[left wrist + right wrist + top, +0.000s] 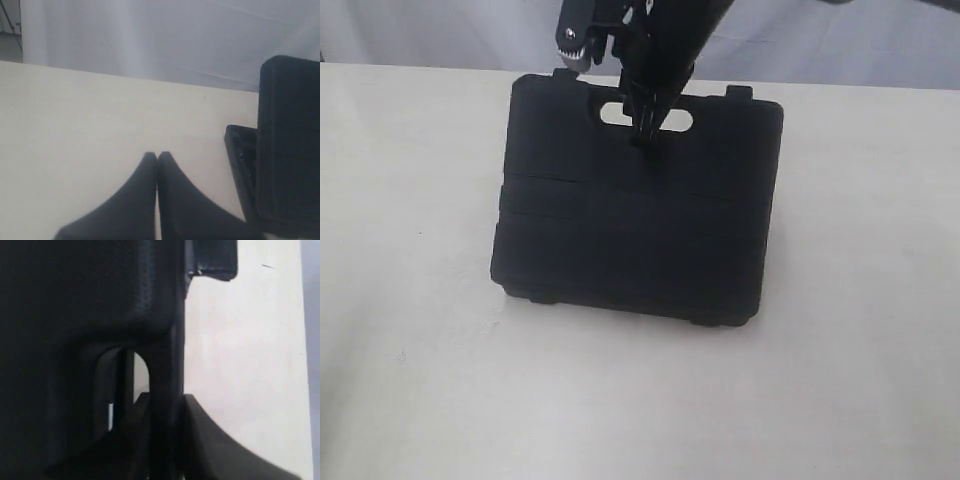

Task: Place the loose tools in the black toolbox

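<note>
My right gripper must keep holding the lid's handle bar (167, 375), tilted high above the toolbox base; it's too early to let go. I should first bring the lid about 8 cm down and about 5 cm across, over the base.
The black toolbox (630, 230) stands on the cream table with its lid tilted up, outer face toward the exterior camera. My right gripper (645, 125) reaches down from the far side. It is shut on the lid's handle bar (167, 375), one finger through the handle slot and one outside, as the right wrist view (167, 405) shows. In the left wrist view the raised lid (290, 140) rises above the flat base (239, 160). My left gripper (157, 156) is shut and empty over bare table beside the box. The loose tools are out of view.
The cream table (410, 300) spreads around the box on all sides. A white curtain (175, 35) hangs behind the table's far edge. Two latch tabs (740, 91) stick out at the lid's top edge.
</note>
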`<act>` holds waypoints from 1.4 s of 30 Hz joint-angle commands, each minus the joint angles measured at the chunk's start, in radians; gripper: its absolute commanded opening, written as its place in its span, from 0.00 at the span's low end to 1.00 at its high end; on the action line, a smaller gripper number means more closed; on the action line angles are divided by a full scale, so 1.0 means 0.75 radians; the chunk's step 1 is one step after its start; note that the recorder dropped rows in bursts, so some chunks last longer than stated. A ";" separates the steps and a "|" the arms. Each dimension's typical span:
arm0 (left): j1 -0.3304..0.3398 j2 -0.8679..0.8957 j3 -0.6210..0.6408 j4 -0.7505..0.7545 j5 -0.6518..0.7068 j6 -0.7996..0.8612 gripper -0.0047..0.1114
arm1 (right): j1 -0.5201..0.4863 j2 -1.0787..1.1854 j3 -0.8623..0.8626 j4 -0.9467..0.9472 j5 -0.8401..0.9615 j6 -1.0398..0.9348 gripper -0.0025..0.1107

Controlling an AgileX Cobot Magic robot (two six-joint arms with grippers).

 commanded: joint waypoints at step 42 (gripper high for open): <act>-0.008 0.005 -0.007 0.007 0.001 0.001 0.04 | -0.087 -1.054 0.629 0.360 0.326 0.817 0.02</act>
